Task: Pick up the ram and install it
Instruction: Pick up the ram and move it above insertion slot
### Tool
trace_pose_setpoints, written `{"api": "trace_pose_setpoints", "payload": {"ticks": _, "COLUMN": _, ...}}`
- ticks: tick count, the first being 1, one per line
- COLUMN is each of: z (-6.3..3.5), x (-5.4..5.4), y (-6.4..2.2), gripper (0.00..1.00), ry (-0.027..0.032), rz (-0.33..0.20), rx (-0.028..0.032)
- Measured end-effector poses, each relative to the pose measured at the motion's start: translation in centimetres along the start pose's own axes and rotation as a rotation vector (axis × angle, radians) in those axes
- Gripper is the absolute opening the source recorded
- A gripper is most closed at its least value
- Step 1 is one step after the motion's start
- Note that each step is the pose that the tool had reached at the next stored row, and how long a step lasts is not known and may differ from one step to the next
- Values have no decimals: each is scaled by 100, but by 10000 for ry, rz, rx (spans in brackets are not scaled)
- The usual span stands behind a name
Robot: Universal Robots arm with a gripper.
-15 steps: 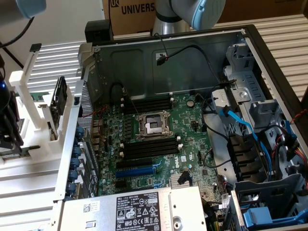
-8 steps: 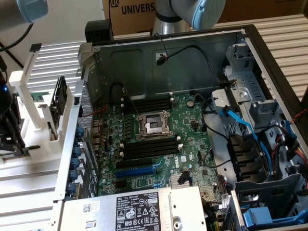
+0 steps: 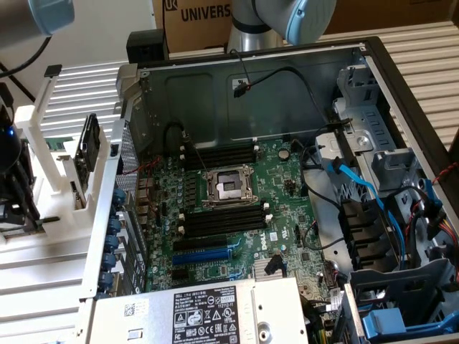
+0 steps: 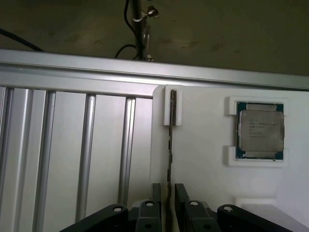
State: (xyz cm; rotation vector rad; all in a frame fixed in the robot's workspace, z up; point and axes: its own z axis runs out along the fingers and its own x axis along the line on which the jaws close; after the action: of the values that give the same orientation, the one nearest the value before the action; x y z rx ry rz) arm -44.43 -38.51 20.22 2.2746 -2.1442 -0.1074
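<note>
My gripper is about to grab the ram by its long upper edge point(image 4: 169, 198), so that the ram can be installed in a black memory slot.
The ram point(image 4: 169, 154) stands on edge in a white holder point(image 4: 173, 112), seen edge-on as a thin dark strip. My gripper point(image 4: 168, 195) straddles its near end, one black finger point(image 4: 157, 193) on each side with a narrow gap to the strip, so it is open. In the exterior view my gripper point(image 3: 20, 206) hangs over the white fixture point(image 3: 54, 236) at the exterior view's left, outside the computer case. The black memory slots point(image 3: 221, 219) with white end clips lie on the green motherboard point(image 3: 280, 201), either side of the CPU socket point(image 3: 228, 188).
A processor chip point(image 4: 260, 130) sits in a recess of the white fixture beside the ram. A ribbed aluminium table point(image 4: 67, 154) lies under it. The case holds a blue expansion slot point(image 3: 204, 254), blue cables point(image 3: 358, 186), drive cages and a power supply point(image 3: 208, 315).
</note>
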Motion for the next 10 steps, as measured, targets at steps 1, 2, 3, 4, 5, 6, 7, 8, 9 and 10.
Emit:
{"api": "trace_pose_setpoints", "payload": {"ticks": 1, "z": 1, "x": -1, "y": 4, "gripper": 26, "ry": 0, "rz": 1, "rx": 1}}
{"api": "trace_pose_setpoints", "payload": {"ticks": 2, "z": 2, "x": -2, "y": 8, "gripper": 26, "ry": 0, "rz": 2, "rx": 3}}
{"api": "trace_pose_setpoints", "payload": {"ticks": 3, "z": 2, "x": -2, "y": 8, "gripper": 26, "ry": 0, "rz": 2, "rx": 3}}
{"api": "trace_pose_setpoints", "payload": {"ticks": 4, "z": 3, "x": -2, "y": 8, "gripper": 26, "ry": 0, "rz": 1, "rx": 4}}
{"api": "trace_pose_setpoints", "payload": {"ticks": 5, "z": 3, "x": -1, "y": 9, "gripper": 26, "ry": 0, "rz": -3, "rx": 5}}
{"api": "trace_pose_setpoints", "payload": {"ticks": 6, "z": 3, "x": -1, "y": 9, "gripper": 26, "ry": 0, "rz": -8, "rx": 5}}
{"api": "trace_pose_setpoints", "payload": {"ticks": 7, "z": 3, "x": -1, "y": 9, "gripper": 26, "ry": 1, "rz": -10, "rx": 4}}
{"api": "trace_pose_setpoints", "payload": {"ticks": 8, "z": 3, "x": -1, "y": 9, "gripper": 26, "ry": 1, "rz": -12, "rx": 4}}
{"api": "trace_pose_setpoints", "payload": {"ticks": 9, "z": 3, "x": -1, "y": 9, "gripper": 26, "ry": 1, "rz": -14, "rx": 4}}
{"api": "trace_pose_setpoints", "payload": {"ticks": 10, "z": 3, "x": -1, "y": 9, "gripper": 26, "ry": 1, "rz": -16, "rx": 4}}
